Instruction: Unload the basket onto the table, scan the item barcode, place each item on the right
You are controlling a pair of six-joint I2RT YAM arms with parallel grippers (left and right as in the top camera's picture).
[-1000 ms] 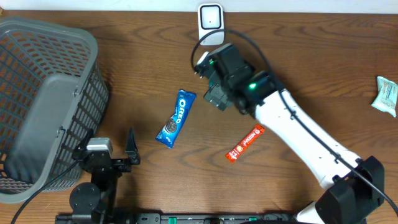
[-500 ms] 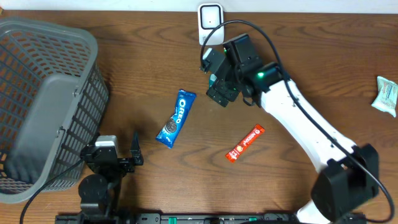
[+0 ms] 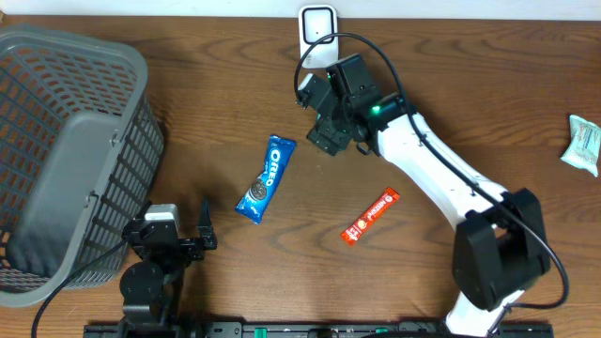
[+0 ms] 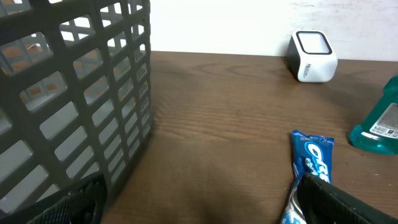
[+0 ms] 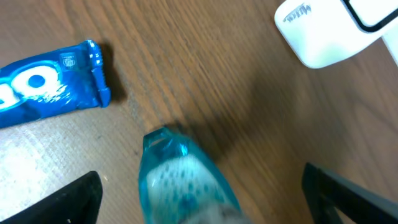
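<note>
I should grab the teal bottle (image 5: pixel 180 180) from above by its upper sides with my right gripper, so the barcode label near its base stays uncovered for the scanner.
A teal bottle (image 5: pixel 180 180) stands on the wooden table just in front of the white barcode scanner (image 3: pixel 318 31), which also shows in the right wrist view (image 5: pixel 329 31). My right gripper (image 5: pixel 205 199) hangs over the bottle, jaws wide apart on either side of it, not touching. From overhead the right gripper (image 3: pixel 326 115) hides the bottle. The left wrist view shows the bottle (image 4: pixel 380 127) upright at the right edge. My left gripper (image 4: pixel 199 211) is open and empty near the table's front edge, with a blue Oreo pack (image 3: pixel 266 177) ahead of its right finger (image 4: pixel 348 202).
A grey plastic basket (image 3: pixel 66 150) fills the left side, close to the left gripper (image 3: pixel 188 237). An orange-red snack bar (image 3: pixel 370 216) lies to the left of the right arm's forearm. A pale green packet (image 3: pixel 584 143) sits at the right edge.
The right arm has swung its gripper back toward the scanner, over the teal bottle. The left arm turned slightly and then held still.
</note>
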